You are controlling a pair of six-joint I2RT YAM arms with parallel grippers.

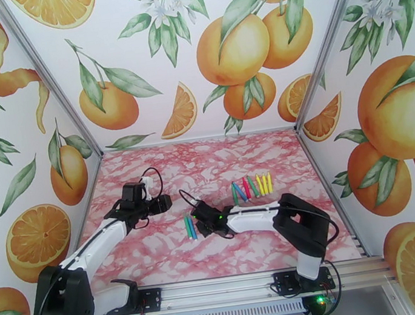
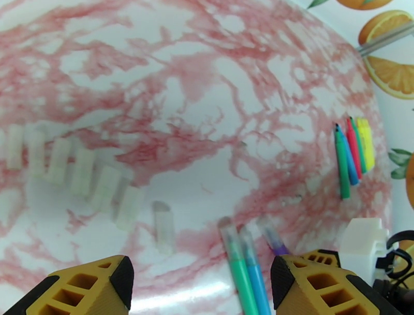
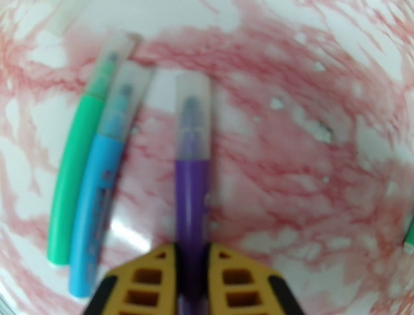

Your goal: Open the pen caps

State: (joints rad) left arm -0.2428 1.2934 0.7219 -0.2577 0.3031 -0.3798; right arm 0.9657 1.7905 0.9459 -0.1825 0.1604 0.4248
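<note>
The left gripper needs to grab the purple pen (image 3: pixel 192 191) by its clear cap next, which leaves the pen's body to the right gripper, so that the pen can be opened.
My right gripper (image 3: pixel 192 256) is shut on a purple pen (image 3: pixel 192 191), whose clear cap (image 3: pixel 192 111) is still on and points away over the table. Just left of it lie a green pen (image 3: pixel 77 171) and a blue pen (image 3: pixel 101 191), side by side, both with clear caps on. In the top view the right gripper (image 1: pixel 200 225) sits beside that pair (image 1: pixel 189 226). My left gripper (image 2: pixel 202 280) hangs open above the table with nothing between its fingers, to the left of those pens (image 2: pixel 246 264). Several loose clear caps (image 2: pixel 83 171) lie in a row on the table.
A cluster of several coloured pens (image 1: pixel 251 187) lies side by side at mid-right of the pink marbled table (image 1: pixel 159 253), also seen in the left wrist view (image 2: pixel 352 153). Orange-patterned walls (image 1: pixel 194 53) close in the back and both sides.
</note>
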